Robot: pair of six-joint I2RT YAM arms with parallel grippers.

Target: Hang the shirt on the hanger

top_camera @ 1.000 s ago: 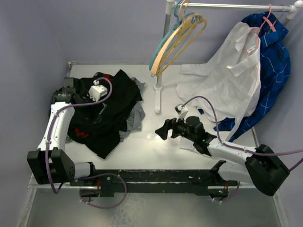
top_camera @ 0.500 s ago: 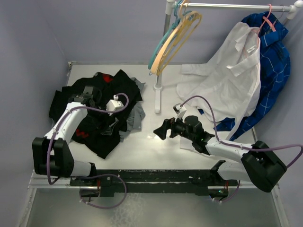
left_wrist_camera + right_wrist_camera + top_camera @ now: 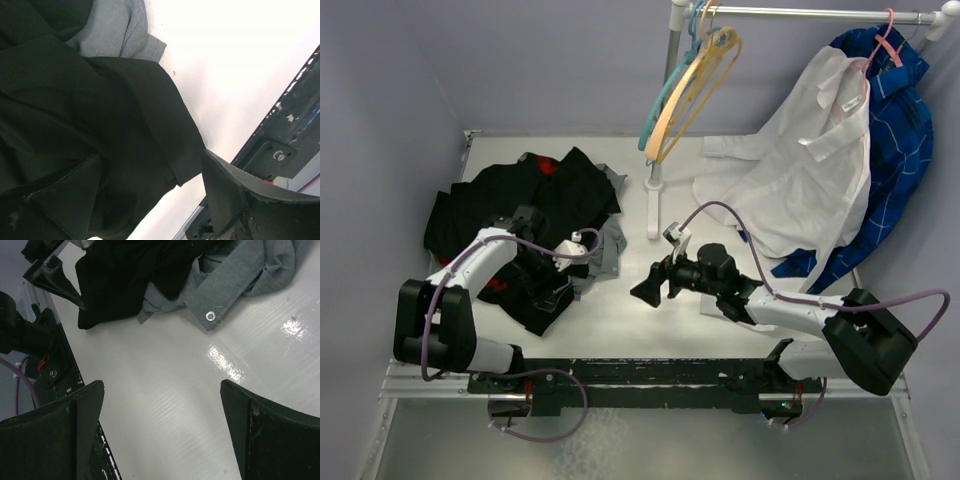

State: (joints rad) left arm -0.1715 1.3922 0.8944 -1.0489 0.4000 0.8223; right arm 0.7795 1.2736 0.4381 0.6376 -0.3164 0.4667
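Note:
My right gripper grips the black shirt (image 3: 555, 205) by its edge facing the bare table next, to draw it out for the hanger.
The black shirt (image 3: 555, 205) lies crumpled on the left of the table; it fills about the left half of the left wrist view (image 3: 90, 115) and shows at the top of the right wrist view (image 3: 130, 270). My left gripper (image 3: 552, 290) is open at the pile's near right edge, its jaws astride a black fabric edge (image 3: 150, 200). My right gripper (image 3: 645, 290) is open over bare table (image 3: 162, 405), just right of the pile. The yellow-orange hanger (image 3: 695, 85) hangs on the rack at the back among other hangers.
A grey garment (image 3: 610, 245) pokes out under the pile (image 3: 235, 275). Red patches (image 3: 548, 165) show in the pile. A teal hanger (image 3: 663, 100) hangs beside the yellow one. The rack pole (image 3: 653, 190) stands mid-table. A white shirt (image 3: 800, 170) and a blue plaid shirt (image 3: 900, 130) hang at the right.
My left gripper has moved from over the middle of the pile to its near right edge and come down on the fabric. My right gripper has shifted left. The hangers have swung slightly.

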